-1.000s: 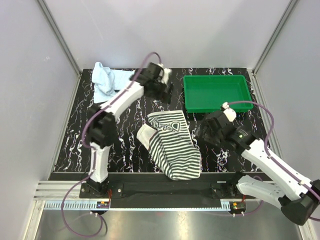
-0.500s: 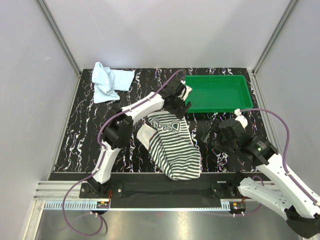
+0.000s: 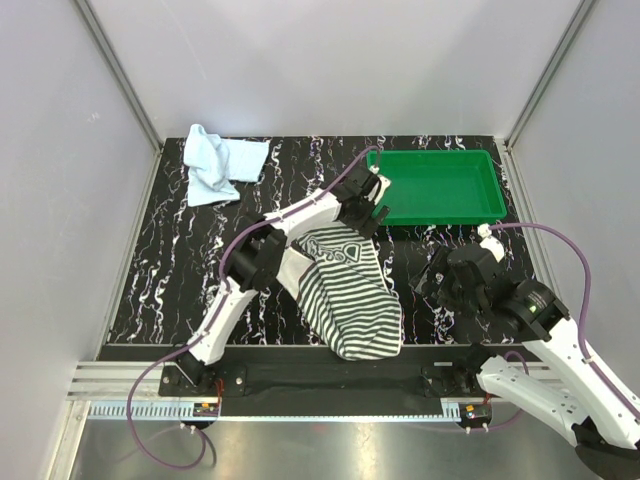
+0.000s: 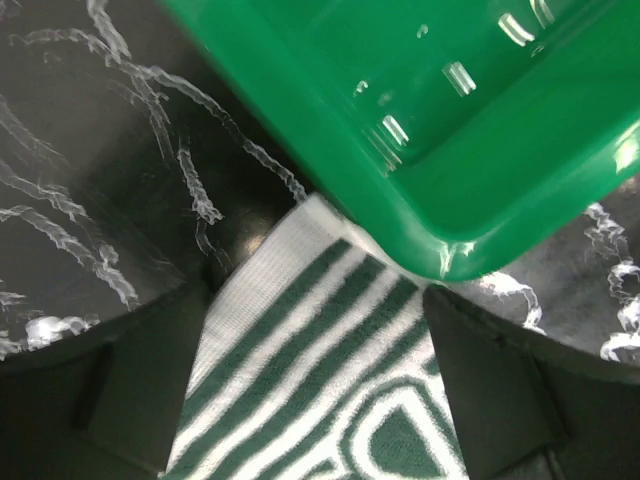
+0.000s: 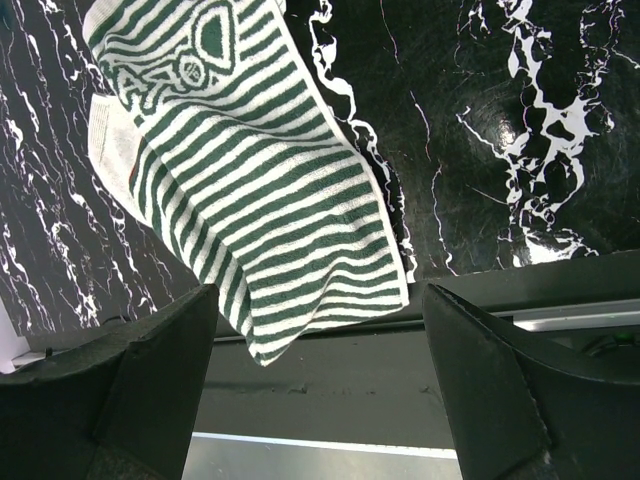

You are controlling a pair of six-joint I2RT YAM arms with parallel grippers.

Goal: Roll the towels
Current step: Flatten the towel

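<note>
My left gripper has the striped towel's far corner (image 3: 366, 228) between its spread fingers, so it should close now. Closing now would hold that corner.
The striped green-and-white towel (image 3: 345, 290) lies crumpled at the table's middle, and its near end hangs over the front edge. My left gripper (image 3: 363, 214) is open and low over the towel's far corner, right at the green tray's front-left corner. In the left wrist view, the towel corner (image 4: 300, 350) lies between the spread fingers (image 4: 140, 390). My right gripper (image 3: 438, 282) is open and empty, raised to the right of the towel. The right wrist view shows the striped towel (image 5: 250, 190) ahead of it. The pale blue towel (image 3: 220, 165) lies bunched at the far left corner.
The green plastic tray (image 3: 480, 213) stands at the far right, and its corner (image 4: 450, 230) almost touches the towel corner. The black marbled tabletop (image 3: 170, 270) is walled on three sides. A metal rail (image 5: 330, 440) runs along the front edge.
My left arm has swung from beside the pale blue towel rightwards to the striped towel's far corner by the tray. My right arm has drawn back to the right and nearer.
</note>
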